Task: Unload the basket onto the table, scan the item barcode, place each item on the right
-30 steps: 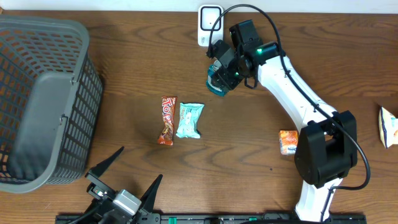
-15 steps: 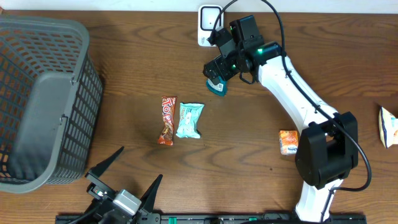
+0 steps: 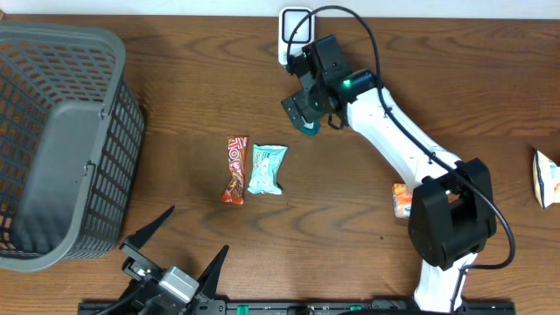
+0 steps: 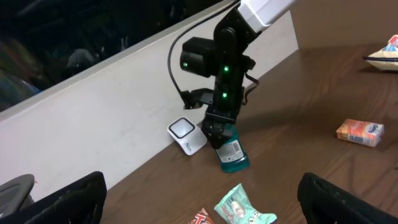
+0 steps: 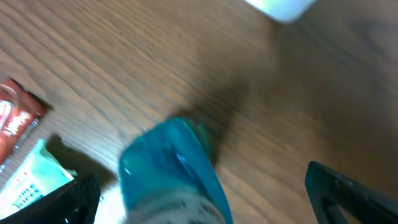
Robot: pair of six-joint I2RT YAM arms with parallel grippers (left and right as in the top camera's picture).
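Note:
Next, my right gripper takes the teal bottle by its top, which leaves the white label uncovered to scan its barcode.
A teal bottle (image 3: 307, 127) with a white label stands on the table just in front of the white scanner (image 3: 296, 33). My right gripper (image 3: 305, 111) hangs over the bottle's top, open. In the right wrist view the bottle (image 5: 171, 171) sits between the spread fingers with a clear gap to the right one. The left wrist view shows the bottle (image 4: 232, 155) resting on the wood beside the scanner (image 4: 186, 135), its top hidden by the right gripper (image 4: 218, 127). My left gripper (image 3: 182, 247) is open at the front edge, holding nothing.
A red snack bar (image 3: 234, 168) and a mint packet (image 3: 267, 169) lie side by side mid-table. A small orange box (image 3: 401, 199) lies by the right arm's base. A grey basket (image 3: 61, 140) fills the left side. Another packet (image 3: 547, 178) shows at the right edge.
My right gripper has spread its jaws wider over the bottle, which still rests on the table. The wrist has swung a little to the left. The left arm has not moved.

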